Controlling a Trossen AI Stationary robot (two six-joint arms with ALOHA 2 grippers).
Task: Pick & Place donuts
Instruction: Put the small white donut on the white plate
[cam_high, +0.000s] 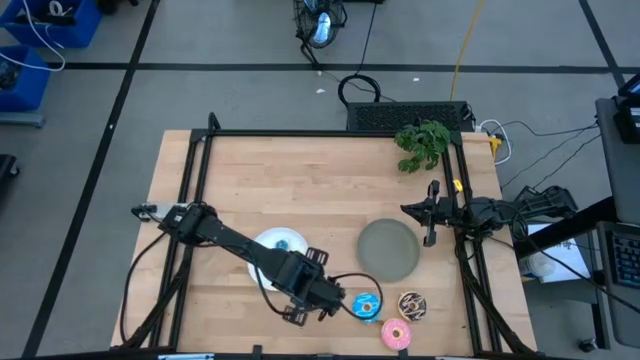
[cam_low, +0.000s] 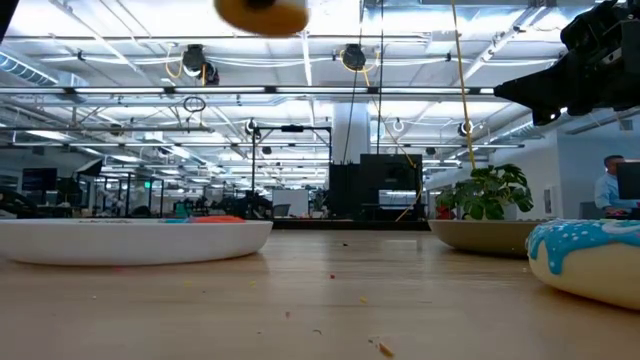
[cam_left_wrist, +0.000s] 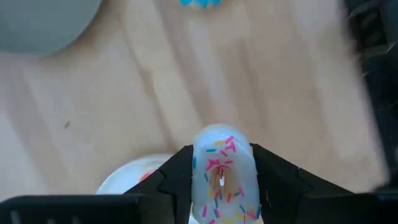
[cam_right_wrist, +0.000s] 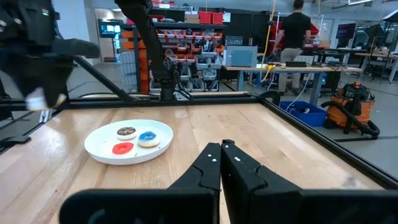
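The robot's left gripper needs to keep holding the whitish donut (cam_left_wrist: 224, 174) and should first move about 11 cm across, over the white plate (cam_left_wrist: 127, 177), and lower about 12 cm before letting go. The donut hangs short of the plate in the left wrist view and would miss it if released now.
My left gripper (cam_left_wrist: 222, 171) hangs over the table's near side (cam_high: 318, 297), between the white plate (cam_high: 262, 258) and the larger donuts, shut on a tiny whitish donut with coloured sprinkles (cam_left_wrist: 221, 149). That donut shows high up in the low view (cam_low: 262, 12). Brown (cam_right_wrist: 126, 132), blue (cam_right_wrist: 148, 137) and red (cam_right_wrist: 123, 149) tiny donuts lie on the white plate (cam_right_wrist: 99, 149). The larger blue (cam_high: 365, 305), chocolate (cam_high: 412, 305) and pink (cam_high: 396, 335) donuts lie flat on the wood. My right gripper (cam_right_wrist: 222, 160) waits shut at the right edge (cam_high: 430, 215). My left gripper pinches the whitish donut between its two fingers (cam_left_wrist: 177, 174), which sit on opposite sides of the ring's outer rim (cam_left_wrist: 200, 168). The fingers come from above, pointing down. The donut sits roughly flat in the hold, its iced face toward the wrist camera, lifted clear of the table.
A grey round plate (cam_high: 388, 248) sits right of the white plate, toward the right arm. A green plant (cam_high: 422, 142) stands at the far right corner. Black frame rails (cam_high: 300, 133) border the table. Bare wood spans the far half. A person (cam_right_wrist: 297, 28) stands in the room beyond.
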